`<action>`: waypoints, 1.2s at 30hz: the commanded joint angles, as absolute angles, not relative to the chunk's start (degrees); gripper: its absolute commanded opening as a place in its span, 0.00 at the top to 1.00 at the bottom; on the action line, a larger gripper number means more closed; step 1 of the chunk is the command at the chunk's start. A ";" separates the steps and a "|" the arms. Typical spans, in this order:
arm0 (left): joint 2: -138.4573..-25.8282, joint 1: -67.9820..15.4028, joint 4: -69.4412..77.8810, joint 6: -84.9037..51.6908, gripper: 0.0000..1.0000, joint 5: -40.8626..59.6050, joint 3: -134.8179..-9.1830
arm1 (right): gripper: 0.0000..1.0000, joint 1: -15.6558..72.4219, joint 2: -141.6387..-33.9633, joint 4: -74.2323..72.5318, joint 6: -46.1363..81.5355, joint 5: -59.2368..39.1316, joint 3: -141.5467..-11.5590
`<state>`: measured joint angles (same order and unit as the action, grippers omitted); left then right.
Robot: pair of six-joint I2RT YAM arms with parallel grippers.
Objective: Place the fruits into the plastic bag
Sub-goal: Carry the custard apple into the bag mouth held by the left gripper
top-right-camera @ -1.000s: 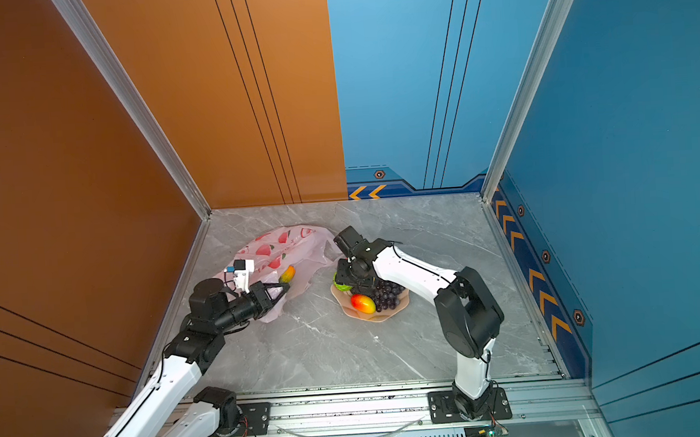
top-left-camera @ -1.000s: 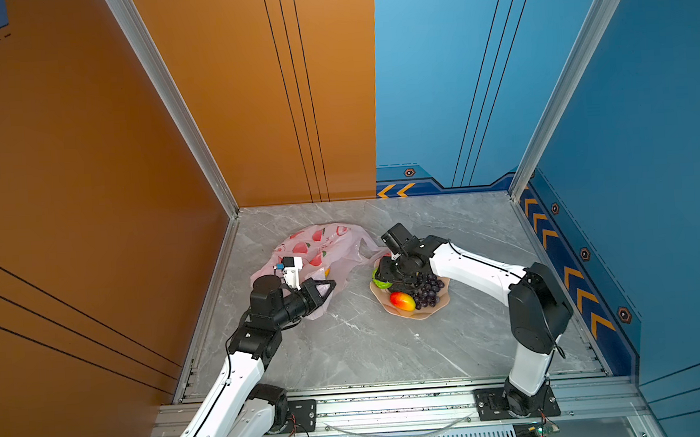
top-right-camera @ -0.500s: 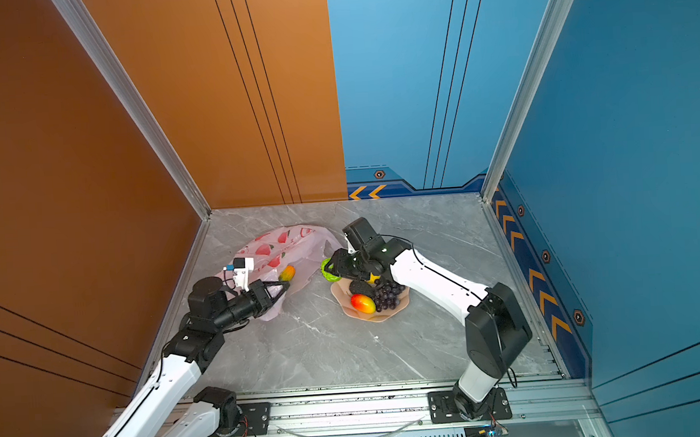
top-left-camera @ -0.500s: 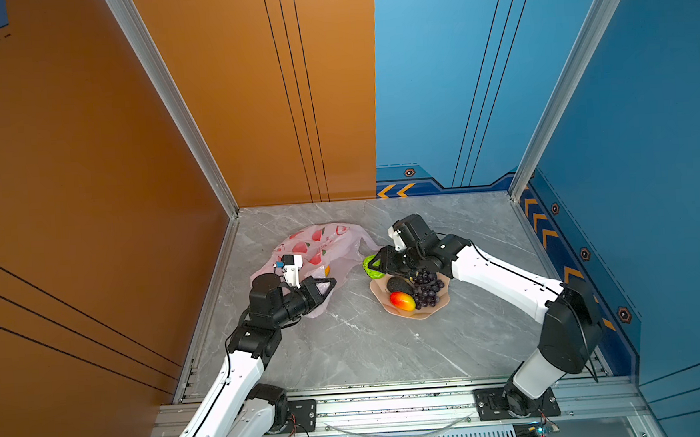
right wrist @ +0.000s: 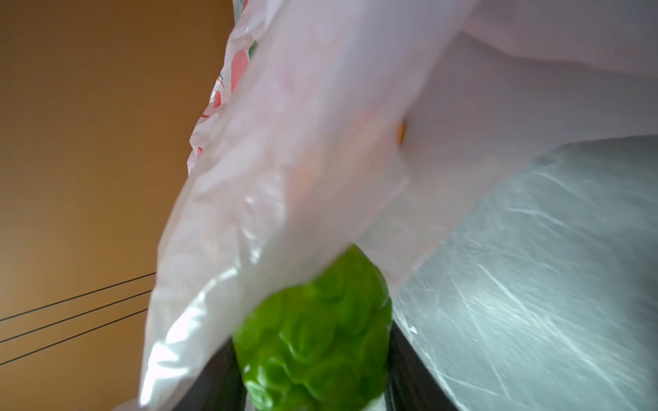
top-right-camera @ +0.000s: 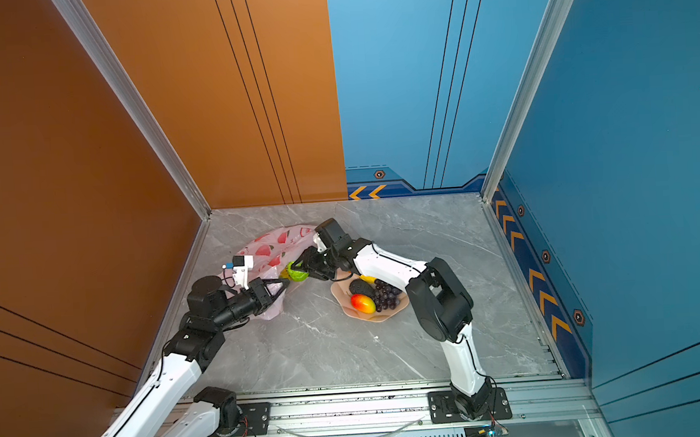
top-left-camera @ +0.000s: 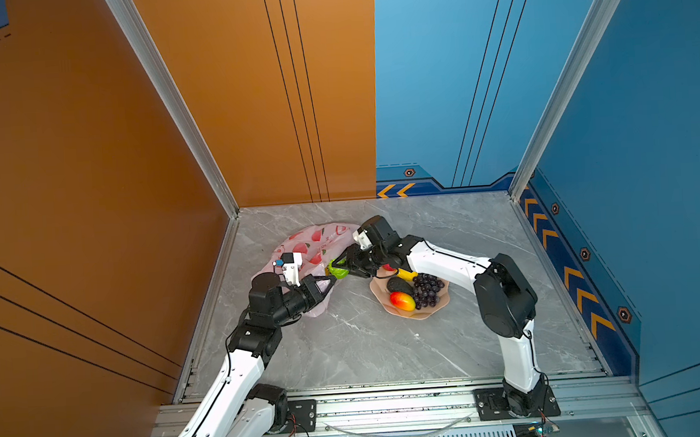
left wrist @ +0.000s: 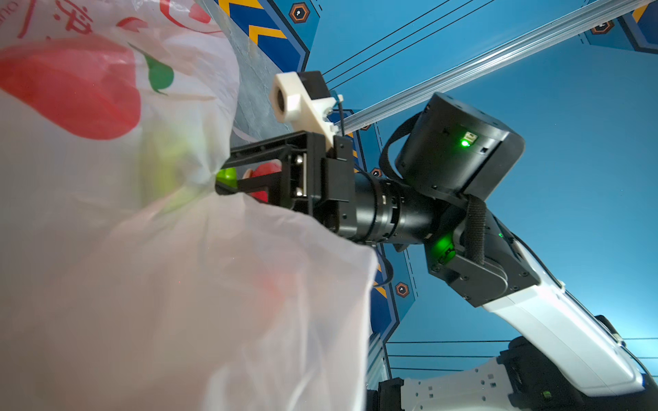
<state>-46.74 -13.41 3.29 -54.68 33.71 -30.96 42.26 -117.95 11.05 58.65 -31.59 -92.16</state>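
Observation:
My right gripper should move the fruit deeper inside before it lets go, because the green fruit's side [top-left-camera: 337, 268] hangs over the table past the bag's lower edge [top-left-camera: 323, 305].
The pale-pink plastic bag [top-left-camera: 312, 242] [top-right-camera: 275, 245] lies at the back left, and my left gripper [top-left-camera: 330, 280] [top-right-camera: 283, 282] is shut on its near edge, holding the mouth up. My right gripper [top-left-camera: 342, 268] [top-right-camera: 300, 271] reaches across, shut on a bumpy green round fruit [top-left-camera: 338, 269] [right wrist: 317, 338] right at the bag's mouth. In the right wrist view the bag film [right wrist: 320, 142] drapes over the fruit. The left wrist view shows the bag [left wrist: 142, 267] hiding my left jaws. A mango [top-left-camera: 402, 300], avocado [top-left-camera: 399, 285] and grapes [top-left-camera: 427, 291] remain in the bowl.
The peach scalloped bowl [top-left-camera: 414, 315] [top-right-camera: 373, 318] stands just right of the bag, under my right forearm. A red fruit [top-left-camera: 389, 267] and a yellow one [top-left-camera: 406, 273] peek out beside that arm. Orange wall on the left, blue walls behind and right.
My right gripper has lifted the green fruit from the bowl and carried it left to the bag's mouth. The left arm has held the bag still.

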 commanded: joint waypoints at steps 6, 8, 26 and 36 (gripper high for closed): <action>-47.48 -13.80 7.79 -55.37 1.00 33.80 -30.21 | 0.56 45.26 -125.38 1.60 65.41 -36.98 -97.54; -47.54 -14.18 9.15 -55.54 1.00 33.11 -28.99 | 0.56 45.87 -126.92 -2.31 68.30 -38.36 -97.44; -44.76 -13.20 14.33 -55.64 1.00 31.64 -20.89 | 0.23 49.69 -134.04 -7.94 73.68 -44.39 -102.57; -44.04 -12.22 14.04 -55.70 1.00 32.48 -20.47 | 0.20 49.66 -132.88 -6.99 72.32 -44.76 -102.48</action>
